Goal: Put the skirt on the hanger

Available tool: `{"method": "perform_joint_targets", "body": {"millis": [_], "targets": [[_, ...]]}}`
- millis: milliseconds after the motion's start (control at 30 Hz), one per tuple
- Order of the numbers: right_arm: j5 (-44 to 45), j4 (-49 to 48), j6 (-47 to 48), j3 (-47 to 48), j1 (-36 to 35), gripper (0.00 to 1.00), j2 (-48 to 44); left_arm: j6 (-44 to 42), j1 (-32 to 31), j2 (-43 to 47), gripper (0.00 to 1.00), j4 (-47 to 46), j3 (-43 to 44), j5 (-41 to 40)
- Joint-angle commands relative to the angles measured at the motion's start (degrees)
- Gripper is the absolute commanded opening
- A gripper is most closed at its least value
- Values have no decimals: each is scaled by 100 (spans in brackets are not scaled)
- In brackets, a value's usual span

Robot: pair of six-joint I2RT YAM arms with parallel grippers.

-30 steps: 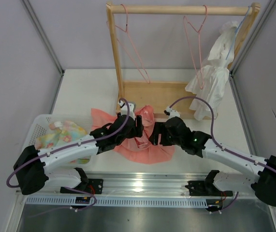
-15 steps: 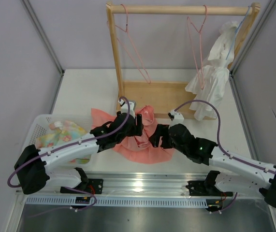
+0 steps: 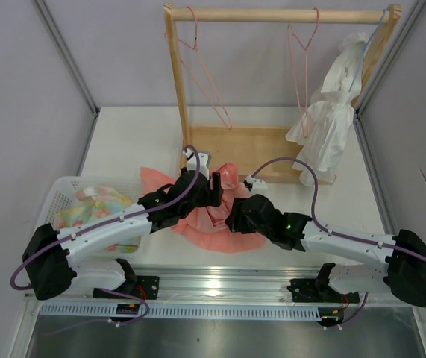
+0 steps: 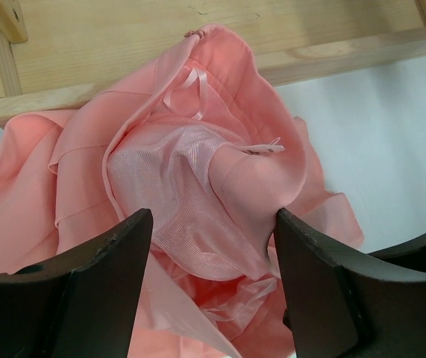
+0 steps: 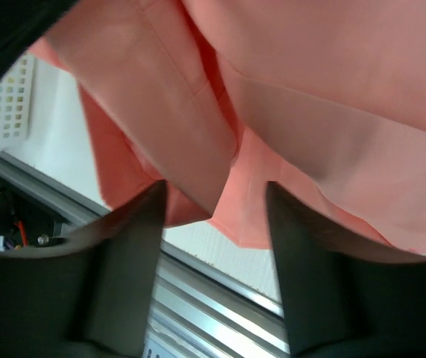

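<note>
The skirt's lined opening has the raised fold [image 3: 224, 199] [image 4: 247, 204] beside it, and my left gripper will grab the skirt there next. Then it can spread that opening for the hanger.
The salmon-pink skirt [image 3: 220, 227] lies crumpled on the table in front of the wooden rack. Two pink wire hangers hang from the rack's top bar, one on the left [image 3: 207, 78] and one on the right [image 3: 301, 67]. My left gripper [image 3: 216, 195] is open over the skirt's middle. In the left wrist view its jaws [image 4: 213, 253] straddle a raised fold of the skirt [image 4: 198, 171]. My right gripper [image 3: 233, 218] is closing at the skirt's right side. In the right wrist view its jaws [image 5: 213, 231] sit at the hem of the skirt [image 5: 309, 89].
The wooden rack [image 3: 272, 13] has a flat base [image 3: 250, 145], which also shows in the left wrist view [image 4: 198, 30]. A white garment [image 3: 324, 127] hangs at the rack's right end. A white basket [image 3: 63, 186] at the left holds a pastel patterned cloth [image 3: 93, 207].
My right arm has swung left and lower, bringing its gripper in against the skirt's right side. My left gripper has shifted slightly toward the skirt's middle.
</note>
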State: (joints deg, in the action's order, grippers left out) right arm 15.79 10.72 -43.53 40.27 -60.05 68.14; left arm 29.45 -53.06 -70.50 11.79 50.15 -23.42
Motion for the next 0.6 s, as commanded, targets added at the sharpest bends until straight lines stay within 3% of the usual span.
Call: {"method": "perform_joint_targets", "body": {"millis": [0,33,100,133,200,467,567], "targets": [[476,-246,-200,69,-24,47,68,-71,102,150,71,16,56,-223],[504,-176,-226,77,-24,33,59,-62,137,168,71,34,56,-251],[600,-53,-244,112,-15,20,42,-27,356,142,71,34,-5,-277],[635,156,-253,121,-33,8,-19,-53,436,124,71,-18,-23,-199],[740,403,-305,113,-42,0,-125,-71,690,2,70,-54,21,-154],[1145,1993,-709,-107,-244,0,-959,-668,999,-788,70,-423,592,635],[1163,2092,-850,-265,-261,0,-1135,-871,999,-1122,69,-485,899,917]]}}
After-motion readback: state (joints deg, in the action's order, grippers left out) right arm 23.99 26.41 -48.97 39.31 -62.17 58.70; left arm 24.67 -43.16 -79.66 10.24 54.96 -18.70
